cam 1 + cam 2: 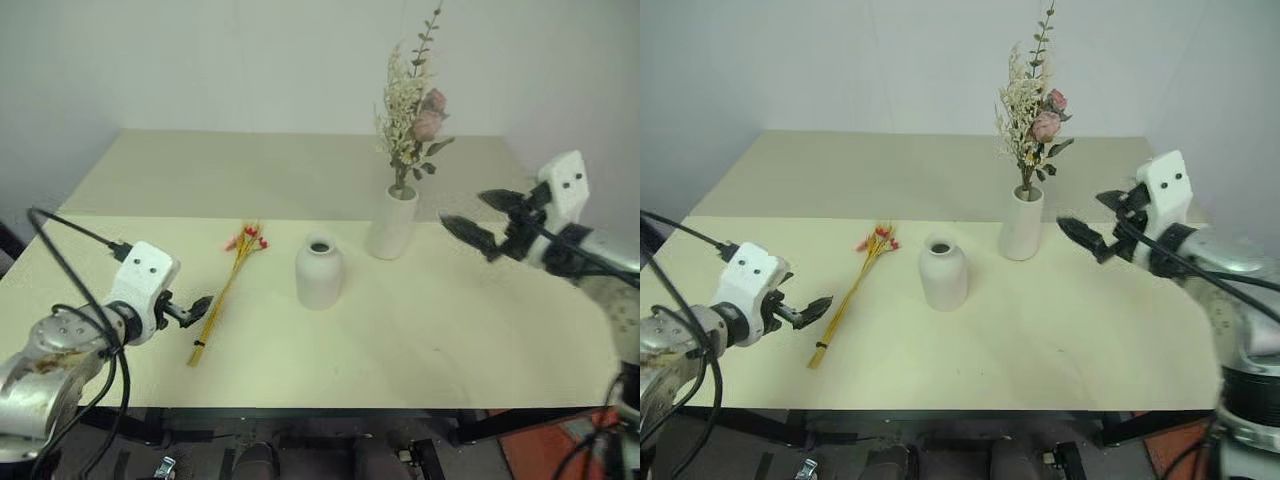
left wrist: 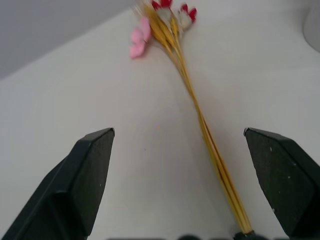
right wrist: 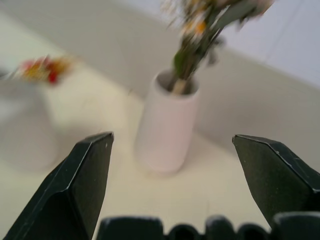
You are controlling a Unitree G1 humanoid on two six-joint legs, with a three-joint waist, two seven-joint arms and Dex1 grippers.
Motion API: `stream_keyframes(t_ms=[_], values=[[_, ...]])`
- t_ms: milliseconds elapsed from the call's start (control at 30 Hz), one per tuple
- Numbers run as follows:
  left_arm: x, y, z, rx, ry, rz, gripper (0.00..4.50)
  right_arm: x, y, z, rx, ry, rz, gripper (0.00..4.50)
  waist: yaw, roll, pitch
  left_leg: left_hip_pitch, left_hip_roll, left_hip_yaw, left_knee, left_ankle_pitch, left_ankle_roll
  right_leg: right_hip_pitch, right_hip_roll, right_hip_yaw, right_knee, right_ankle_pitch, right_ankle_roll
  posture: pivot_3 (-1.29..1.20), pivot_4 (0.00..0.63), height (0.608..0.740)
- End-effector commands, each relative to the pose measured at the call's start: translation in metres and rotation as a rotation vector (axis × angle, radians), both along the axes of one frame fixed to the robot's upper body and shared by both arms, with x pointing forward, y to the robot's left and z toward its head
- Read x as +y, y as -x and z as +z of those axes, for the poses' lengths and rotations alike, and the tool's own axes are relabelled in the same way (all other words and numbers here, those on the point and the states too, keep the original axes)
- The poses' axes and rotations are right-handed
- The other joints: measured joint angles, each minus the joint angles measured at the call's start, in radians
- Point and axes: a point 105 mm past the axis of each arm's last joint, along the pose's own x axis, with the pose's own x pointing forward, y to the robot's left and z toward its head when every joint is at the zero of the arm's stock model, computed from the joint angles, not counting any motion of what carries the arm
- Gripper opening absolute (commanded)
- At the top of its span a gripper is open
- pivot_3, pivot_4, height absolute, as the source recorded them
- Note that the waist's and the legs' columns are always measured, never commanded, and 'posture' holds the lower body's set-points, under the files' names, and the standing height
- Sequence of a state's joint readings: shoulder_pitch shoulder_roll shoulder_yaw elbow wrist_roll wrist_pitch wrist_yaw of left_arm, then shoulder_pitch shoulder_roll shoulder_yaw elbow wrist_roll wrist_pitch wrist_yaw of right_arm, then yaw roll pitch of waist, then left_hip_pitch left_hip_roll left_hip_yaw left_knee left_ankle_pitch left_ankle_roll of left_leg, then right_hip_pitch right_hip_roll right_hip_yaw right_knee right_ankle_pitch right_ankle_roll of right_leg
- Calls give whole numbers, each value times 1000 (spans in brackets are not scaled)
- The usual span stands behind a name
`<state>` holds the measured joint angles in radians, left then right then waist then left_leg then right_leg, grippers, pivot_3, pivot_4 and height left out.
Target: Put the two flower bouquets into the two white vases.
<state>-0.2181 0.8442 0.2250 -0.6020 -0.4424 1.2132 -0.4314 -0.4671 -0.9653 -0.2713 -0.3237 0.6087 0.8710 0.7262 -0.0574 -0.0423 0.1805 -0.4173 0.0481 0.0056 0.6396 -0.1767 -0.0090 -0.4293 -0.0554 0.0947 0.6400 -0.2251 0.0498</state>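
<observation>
The slim bouquet has small red and pink petals fanning out at its tip, so my left gripper will next hold it by the middle of its stalks.
A bushy bouquet of pale sprigs, green leaves and pink roses stands upright in the tall white vase at mid-table. The short round narrow-necked vase stands empty to its left. The slim bouquet of yellow stalks with red-pink blooms lies flat on the table, left of the round vase. My left gripper is open, low beside the stalks' cut end, with nothing between its fingers. My right gripper is open in the air to the right of the tall vase, apart from it.
The cream table ends at a front edge close to me. A pale wall rises behind its far edge. A black cable loops over the left arm.
</observation>
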Motion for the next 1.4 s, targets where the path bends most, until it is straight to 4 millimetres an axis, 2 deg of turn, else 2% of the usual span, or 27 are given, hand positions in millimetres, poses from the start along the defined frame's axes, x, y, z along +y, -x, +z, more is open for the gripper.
stream_keyframes(t_ms=[33,133,300,400,600,833,867,1000,1067,1133,1200,1267,1300,1400], values=[[-2,-17,-10,112,8,51,4500,4,24,14,51,73,119,4467,-3,0,0,1,0,0,0,0,0,2,0,0,-1,0,0,0,150,740],[-12,-34,-14,190,33,48,4500,4,31,20,64,110,144,4467,-8,-1,0,2,-1,-1,0,0,0,4,0,-1,-3,0,1,0,150,740],[-18,-60,-18,274,71,62,4500,3,33,25,57,99,113,4467,-8,-1,0,1,-1,-1,0,0,0,5,0,0,-6,4,6,0,150,740],[-22,-69,-22,316,82,56,4500,2,34,24,63,94,88,4467,-6,-1,0,-1,-1,-2,0,0,0,4,0,-1,-8,5,8,0,150,740],[-28,-75,-33,376,71,44,2660,-2,39,22,57,96,51,4500,11,-1,0,-5,-2,-2,0,0,0,2,-2,-1,-10,5,8,0,150,740],[-24,-80,-38,383,66,60,250,-5,44,19,68,89,36,4500,17,-1,0,-4,-3,-2,1,0,0,3,-2,-1,-10,6,9,0,150,740],[-24,-81,-38,380,66,60,26,-5,43,18,69,89,33,4500,17,-1,0,-4,-3,-2,1,0,0,4,-2,-1,-10,6,9,0,150,740],[-24,-87,-28,332,93,81,26,-6,43,16,70,91,26,4500,17,-1,0,-3,-3,-2,2,0,0,5,-3,-1,-9,6,9,0,150,740],[-17,-97,-9,211,134,122,26,-8,43,14,67,101,19,4500,18,-1,0,-3,-3,-2,2,0,0,5,-3,-1,-9,6,9,0,150,740],[-13,-107,28,-12,249,137,26,-9,44,13,65,99,19,4500,20,-1,0,-4,-3,-3,3,0,0,4,-2,-2,-10,7,10,0,150,740],[-15,-109,59,-198,377,105,26,-10,47,12,66,92,29,4500,22,-1,0,-6,-3,-3,3,0,0,3,-3,-2,-11,8,10,0,150,740],[-19,-101,105,-381,606,21,26,-12,53,9,74,86,55,4500,25,-1,0,-7,-3,-2,3,0,0,3,-3,-2,-11,11,5,0,150,740],[-19,-96,118,-431,677,-7,26,-13,55,8,74,85,65,4500,27,-1,0,-8,-3,-3,3,0,0,3,-3,-2,-12,11,5,0,150,740],[-34,-69,168,-658,857,-290,26,-20,63,2,86,90,70,4500,36,-1,0,-8,-4,-3,3,0,0,4,-4,-3,-13,11,6,0,150,740]])
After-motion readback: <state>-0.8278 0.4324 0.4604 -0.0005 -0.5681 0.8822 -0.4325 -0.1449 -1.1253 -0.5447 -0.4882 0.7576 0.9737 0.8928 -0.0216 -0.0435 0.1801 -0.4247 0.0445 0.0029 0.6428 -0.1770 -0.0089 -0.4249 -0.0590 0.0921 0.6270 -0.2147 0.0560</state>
